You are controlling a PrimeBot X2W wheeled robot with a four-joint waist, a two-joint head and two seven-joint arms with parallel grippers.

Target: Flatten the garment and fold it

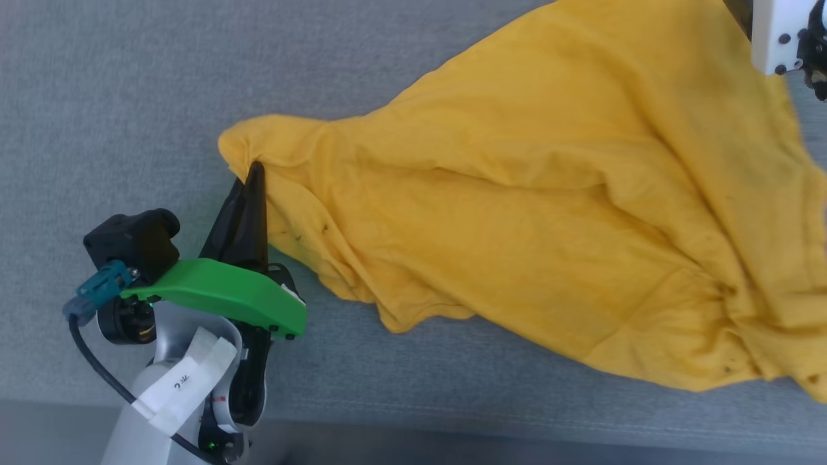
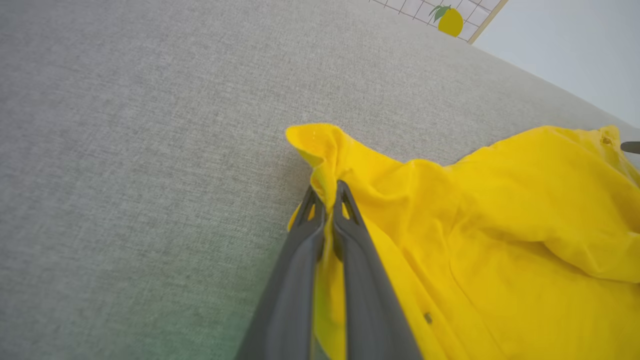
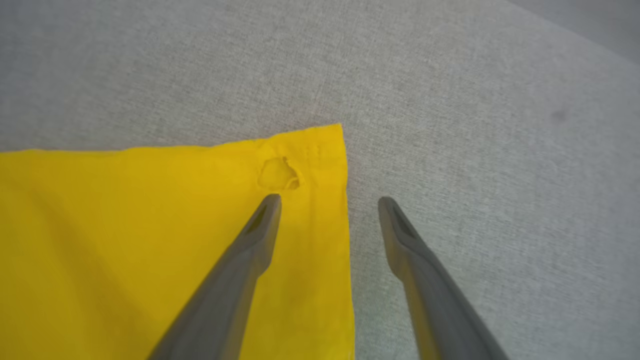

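Note:
The right gripper grabs the garment's hemmed corner beside the small hole next, to spread the garment flat for folding.
The mustard-yellow garment (image 1: 549, 213) lies rumpled across the grey surface, stretching from the left third to the right edge of the head view. My left gripper (image 1: 253, 173) is shut on the garment's bunched left corner (image 2: 320, 150), cloth pinched between the two dark fingers (image 2: 350, 235). In the right wrist view my right gripper (image 3: 329, 201) hangs open above a flat hemmed corner of the garment (image 3: 175, 240). Its left finger is over the cloth beside a small hole (image 3: 278, 174), its right finger (image 3: 400, 225) over bare surface. The right arm's white wrist housing (image 1: 778, 32) shows at the head view's top right.
A grey fabric-covered surface (image 1: 116, 116) carries everything, with open room to the left of the garment. Its near edge (image 1: 491, 436) runs along the bottom of the head view. A wall panel with a lemon picture (image 2: 450, 21) stands beyond the far edge.

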